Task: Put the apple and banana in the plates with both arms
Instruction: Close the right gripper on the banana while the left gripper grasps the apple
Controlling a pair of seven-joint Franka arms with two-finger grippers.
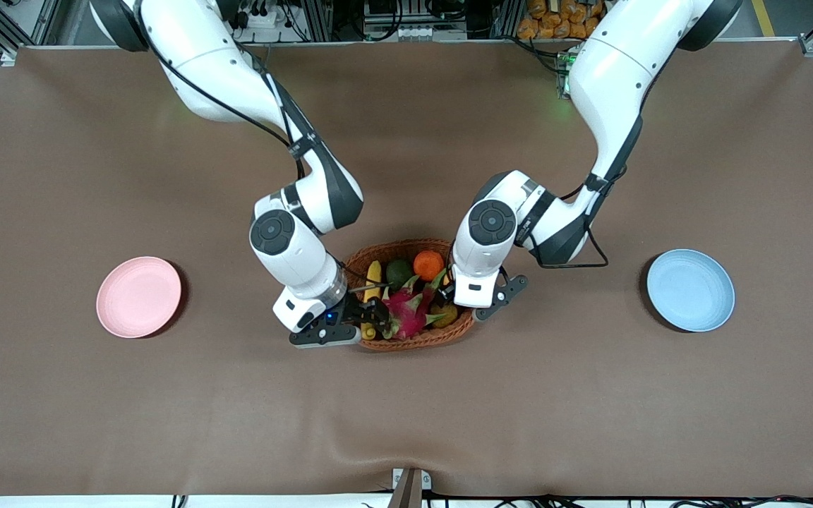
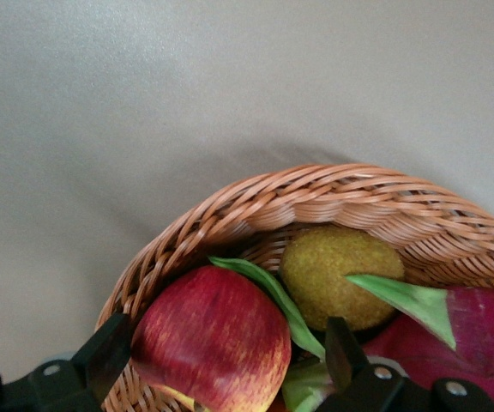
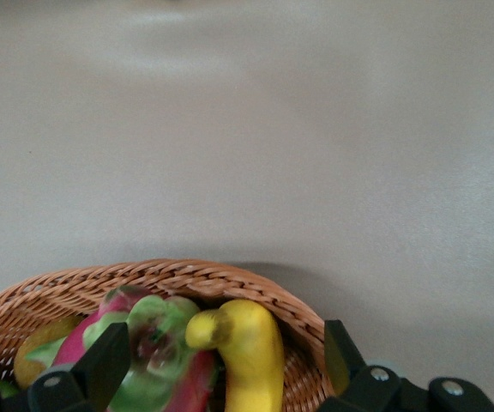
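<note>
The red apple needs to go in the blue plate point(image 1: 690, 289), so my left gripper should grab the apple by its rounded sides next.
The red apple point(image 2: 213, 339) lies in the wicker basket point(image 1: 413, 343). My left gripper point(image 2: 221, 354) is open, with a finger on each side of the apple; in the front view it point(image 1: 451, 289) is over the basket's end toward the left arm and hides the apple. The yellow banana point(image 3: 245, 352) point(image 1: 374, 272) lies along the basket's end toward the right arm. My right gripper point(image 3: 225, 356) is open astride the banana's dark tip, low over the basket point(image 1: 376, 311). The pink plate point(image 1: 138, 296) and the blue plate point(image 1: 690, 289) sit bare at the table's two ends.
The basket also holds a pink dragon fruit point(image 1: 410, 312), an orange point(image 1: 428, 264), a dark green fruit point(image 1: 399, 272) and a yellow-brown fruit point(image 2: 337, 275) beside the apple. Brown cloth covers the table point(image 1: 406, 423).
</note>
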